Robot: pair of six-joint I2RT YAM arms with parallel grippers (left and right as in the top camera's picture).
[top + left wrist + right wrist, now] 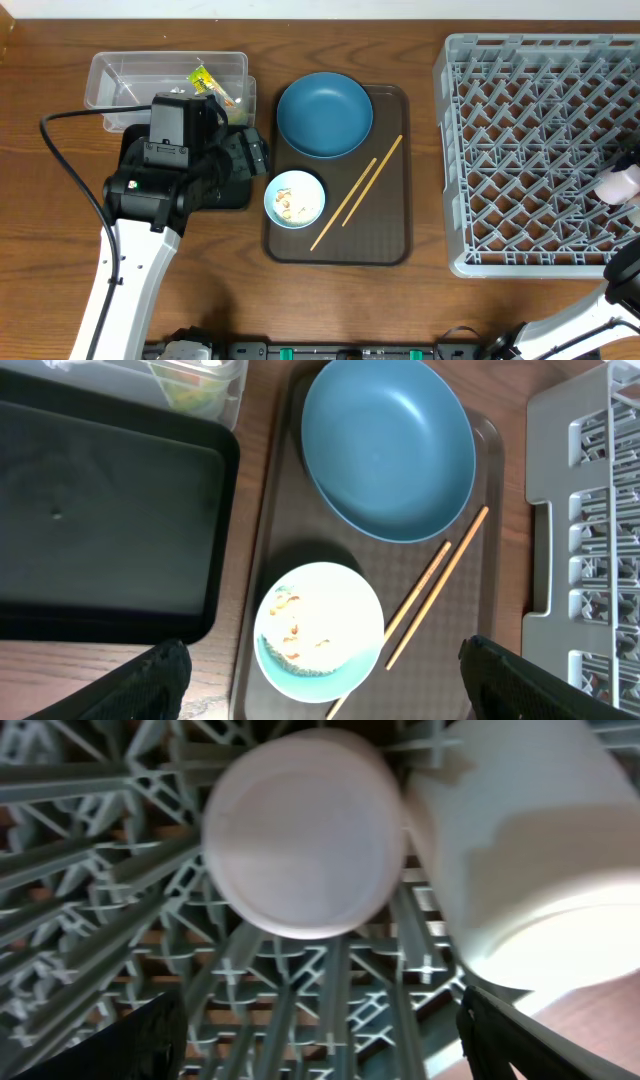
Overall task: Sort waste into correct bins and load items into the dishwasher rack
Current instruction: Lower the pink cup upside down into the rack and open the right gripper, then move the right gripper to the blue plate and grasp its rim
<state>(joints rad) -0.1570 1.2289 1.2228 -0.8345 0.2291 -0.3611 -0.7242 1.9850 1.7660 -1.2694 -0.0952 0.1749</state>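
Observation:
The robot's right gripper should next pick up the dark-blue plate by its rim on the side facing the grey rack, so the plate's opposite edge stays free to slot in.
A small light-blue bowl (294,198) with white food bits sits on the brown serving tray (385,235), next to wooden chopsticks (357,192) and the dark-blue plate (324,114). My left gripper (325,680) is open and empty; in the overhead view it (255,152) is over the black tray's right end. The yellow-green wrapper (207,82) lies in the clear tub (120,70). My right gripper (320,1040) is open and empty over the grey rack (530,150), just below the pink cup (300,830) and the white cup (520,850).
The black tray (110,530) is bare in the left wrist view. The left arm covers most of it from overhead. The pink cup (617,184) is at the rack's right edge. The right arm (628,270) comes in at the bottom right corner.

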